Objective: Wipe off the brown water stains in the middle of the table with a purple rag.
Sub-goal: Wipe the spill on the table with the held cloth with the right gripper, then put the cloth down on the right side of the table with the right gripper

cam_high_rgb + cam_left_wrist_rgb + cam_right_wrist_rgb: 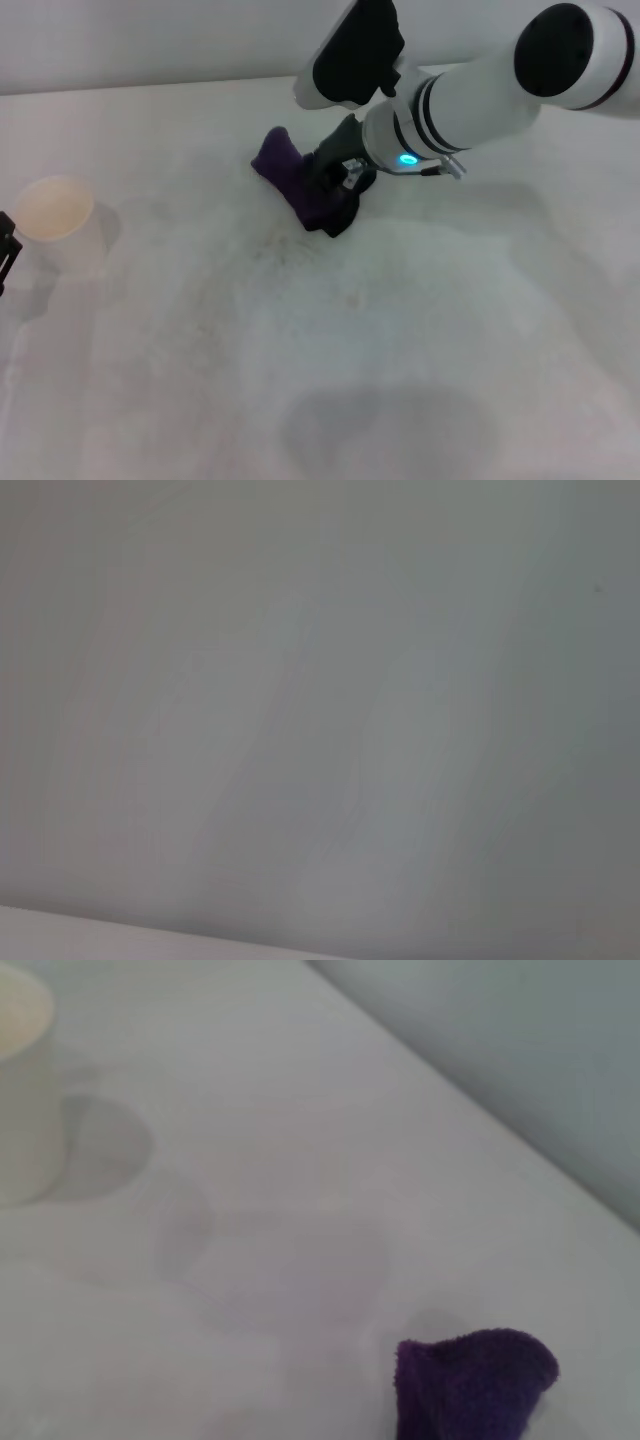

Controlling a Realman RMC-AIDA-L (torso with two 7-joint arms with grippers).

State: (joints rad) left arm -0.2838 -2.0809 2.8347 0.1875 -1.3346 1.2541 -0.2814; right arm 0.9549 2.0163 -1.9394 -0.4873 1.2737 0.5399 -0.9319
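Grey smears lie uncovered beside the rag's black edge (pixel 338 222), so my right gripper keeps hold of the purple rag until I have pulled it across the table.
The purple rag (pixel 300 185) lies bunched on the table (pixel 400 330) at the back middle, with a black edge at its near end. My right gripper (pixel 338 188) comes in from the right and is shut on the rag, pressing it onto the tabletop. The rag's tip also shows in the right wrist view (pixel 475 1380). No tan-brown stain shows; only faint greyish damp smears (pixel 290 250) lie just in front of the rag, and they also show in the right wrist view (pixel 290 1270). My left gripper (pixel 6 250) sits at the far left edge, mostly out of view.
A cream paper cup (pixel 52 215) stands at the left, next to the left gripper; it also shows in the right wrist view (pixel 22 1080). The table's back edge meets a pale wall (pixel 150 40). The left wrist view shows only blank wall and a strip of the table at the bottom left.
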